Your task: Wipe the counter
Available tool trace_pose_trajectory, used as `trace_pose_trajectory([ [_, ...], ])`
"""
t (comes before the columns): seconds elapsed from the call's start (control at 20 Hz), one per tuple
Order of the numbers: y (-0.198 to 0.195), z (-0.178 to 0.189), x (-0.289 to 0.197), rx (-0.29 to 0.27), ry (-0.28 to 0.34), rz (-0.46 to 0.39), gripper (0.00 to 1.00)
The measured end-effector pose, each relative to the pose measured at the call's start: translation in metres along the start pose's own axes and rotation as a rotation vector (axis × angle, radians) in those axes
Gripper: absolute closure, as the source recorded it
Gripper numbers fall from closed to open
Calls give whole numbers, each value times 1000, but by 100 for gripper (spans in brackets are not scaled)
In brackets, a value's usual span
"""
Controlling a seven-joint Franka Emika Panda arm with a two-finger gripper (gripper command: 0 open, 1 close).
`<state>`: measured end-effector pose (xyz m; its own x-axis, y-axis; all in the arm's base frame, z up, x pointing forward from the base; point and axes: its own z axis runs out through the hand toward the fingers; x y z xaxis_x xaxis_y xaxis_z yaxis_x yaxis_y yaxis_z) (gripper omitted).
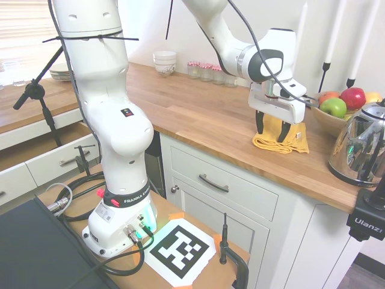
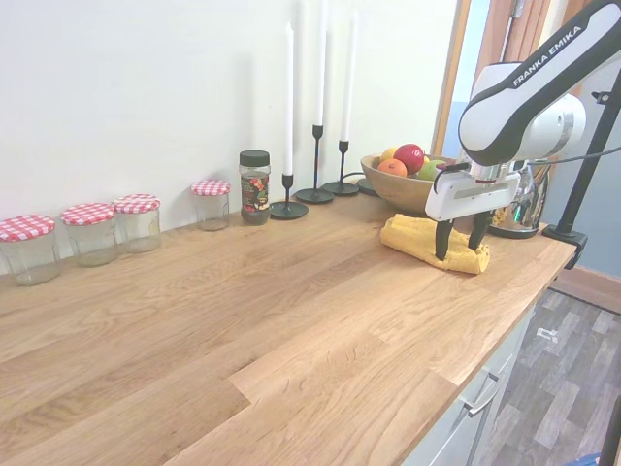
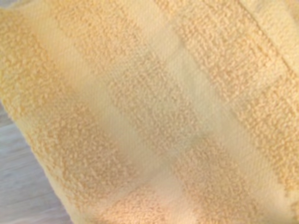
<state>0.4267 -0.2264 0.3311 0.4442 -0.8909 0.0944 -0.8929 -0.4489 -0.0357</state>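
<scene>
The yellow cloth lies folded flat on the counter under the open fingers, so the robot's gripper needs to close and pinch the cloth (image 1: 272,127) between them next.
The counter (image 1: 198,114) (image 2: 291,320) is a long brown wooden top over white cabinets. A small yellow folded cloth (image 1: 299,140) (image 2: 408,236) lies on it near the front edge, in front of the fruit bowl. My gripper (image 1: 271,133) (image 2: 460,243) stands straight down on the cloth, open, with its two dark fingers spread apart and their tips down in the cloth, a fold of it between them. The wrist view is filled by the yellow cloth (image 3: 163,102), with a strip of wood at one corner.
Behind the cloth sits a wooden fruit bowl (image 1: 328,120) (image 2: 403,189), with a steel kettle (image 1: 361,147) beside it. Candlesticks (image 2: 315,146), a spice jar (image 2: 255,186) and red-lidded jars (image 2: 92,228) (image 1: 204,71) line the wall. White bowls (image 1: 165,62) stand further along.
</scene>
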Motion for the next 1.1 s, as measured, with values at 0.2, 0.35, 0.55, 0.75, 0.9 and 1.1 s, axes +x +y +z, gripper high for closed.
trace_pose_trajectory([
  [0.2,-1,0,-1,4,-6,-3,100],
  [0.35,-3,0,-3,10,-13,-3,100],
  [0.55,-4,1,-4,19,-23,2,100],
  [0.75,-4,1,-4,28,-31,2,100],
  [0.9,-5,1,-4,33,-36,4,100],
  [1.1,-5,0,-5,37,-38,6,100],
])
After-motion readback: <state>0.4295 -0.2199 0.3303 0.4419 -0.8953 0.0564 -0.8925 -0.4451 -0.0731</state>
